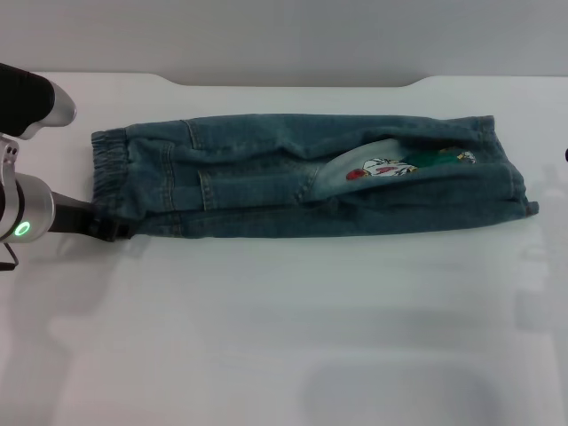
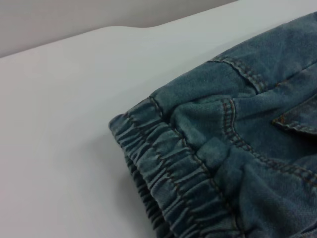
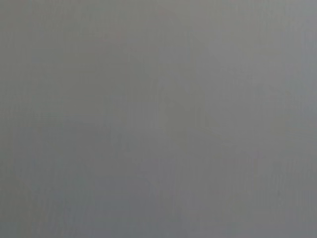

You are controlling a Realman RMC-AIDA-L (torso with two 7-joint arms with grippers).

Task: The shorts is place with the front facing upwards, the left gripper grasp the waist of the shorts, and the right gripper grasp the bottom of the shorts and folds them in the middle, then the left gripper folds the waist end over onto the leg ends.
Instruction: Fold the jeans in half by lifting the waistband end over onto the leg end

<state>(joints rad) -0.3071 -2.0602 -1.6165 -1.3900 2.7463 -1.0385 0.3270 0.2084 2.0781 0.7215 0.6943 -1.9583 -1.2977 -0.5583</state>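
The left gripper's fingers are around the elastic waist's near corner (image 1: 110, 209) (image 2: 190, 213), so the gripper should close on that corner.
The denim shorts (image 1: 266, 182) lie folded lengthwise on the white table (image 1: 266, 337), stretched from left to right. The puckered elastic waist (image 1: 108, 173) is at the left end and runs slantwise across the lower middle of the left wrist view (image 2: 168, 168). The leg ends (image 1: 513, 188) with their straight hems lie at the right end. My left gripper (image 1: 108, 229) reaches in from the left on a silver arm with a green light and sits at the near corner of the waist. Only a dark sliver of my right gripper (image 1: 565, 155) shows at the right edge, just beyond the leg ends.
A pale lining with a cartoon print (image 1: 382, 167) shows in an opening of the shorts. The table's far edge (image 1: 293, 82) runs just behind the shorts. The right wrist view shows only plain grey.
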